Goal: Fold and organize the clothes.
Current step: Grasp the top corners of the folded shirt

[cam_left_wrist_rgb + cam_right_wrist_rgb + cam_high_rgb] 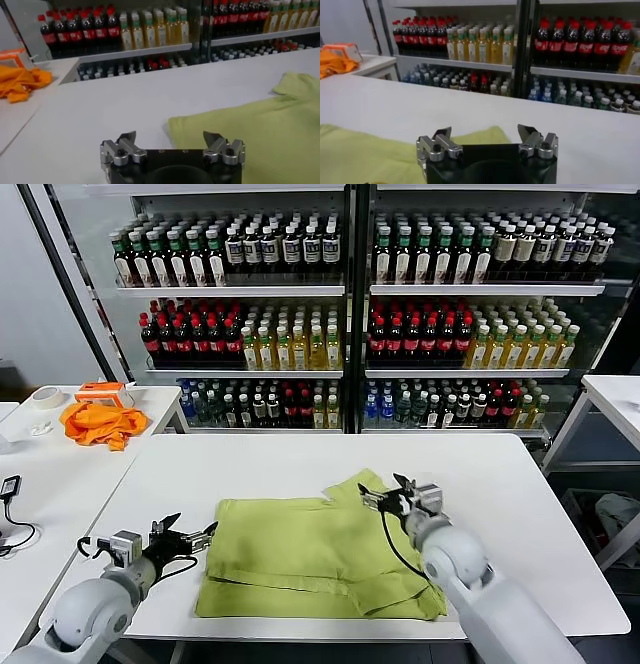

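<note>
The right gripper will next grab the T-shirt's loose part by its sleeve corner (364, 482), so that it can fold that part in over the T-shirt's body (290, 536).
The lime yellow-green T-shirt (315, 554) lies partly folded on the white table (270, 469), with one sleeve corner sticking out toward the shelves. No print shows on its upper side. My left gripper (190, 536) stands open just off the shirt's left edge, with nothing between its fingers. In the left wrist view the shirt (260, 130) lies ahead of that gripper (170, 136). My right gripper (386, 492) is open over the shirt's far right part, beside the sleeve corner (477, 136). From the right wrist, that gripper (485, 131) holds nothing.
An orange cloth (100, 422) lies on a side table (60, 484) to the left, with an orange box (104, 392) and a tape roll (46, 396). Shelves of bottles (350, 314) stand behind the table. Another table (615, 399) is at the right.
</note>
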Available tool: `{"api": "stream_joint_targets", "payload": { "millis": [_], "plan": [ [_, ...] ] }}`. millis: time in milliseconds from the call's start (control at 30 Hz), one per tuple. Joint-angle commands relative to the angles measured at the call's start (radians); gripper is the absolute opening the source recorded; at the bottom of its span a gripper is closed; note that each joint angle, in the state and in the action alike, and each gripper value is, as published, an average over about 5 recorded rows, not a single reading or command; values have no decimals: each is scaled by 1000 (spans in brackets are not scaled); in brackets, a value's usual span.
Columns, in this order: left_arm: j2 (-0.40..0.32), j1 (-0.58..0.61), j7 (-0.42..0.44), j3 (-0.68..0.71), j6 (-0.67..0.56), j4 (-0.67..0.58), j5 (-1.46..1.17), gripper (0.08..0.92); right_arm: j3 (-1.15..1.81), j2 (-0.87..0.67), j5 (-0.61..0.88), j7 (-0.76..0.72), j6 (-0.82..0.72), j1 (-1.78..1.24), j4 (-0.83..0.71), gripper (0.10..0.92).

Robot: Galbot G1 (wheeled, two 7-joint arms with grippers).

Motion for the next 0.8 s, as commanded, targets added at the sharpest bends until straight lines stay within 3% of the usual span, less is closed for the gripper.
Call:
{"api": "stream_joint_targets", "payload": {
  "millis": [33,800],
  "plan": [
    [-17,-215,44,157,-3,197,10,823,-81,116,-33,44,5,158,-271,823],
    [-50,-366,69,245,-25,362,9,823,-42,154,-33,12,93,114,-347,823]
  ]
}}
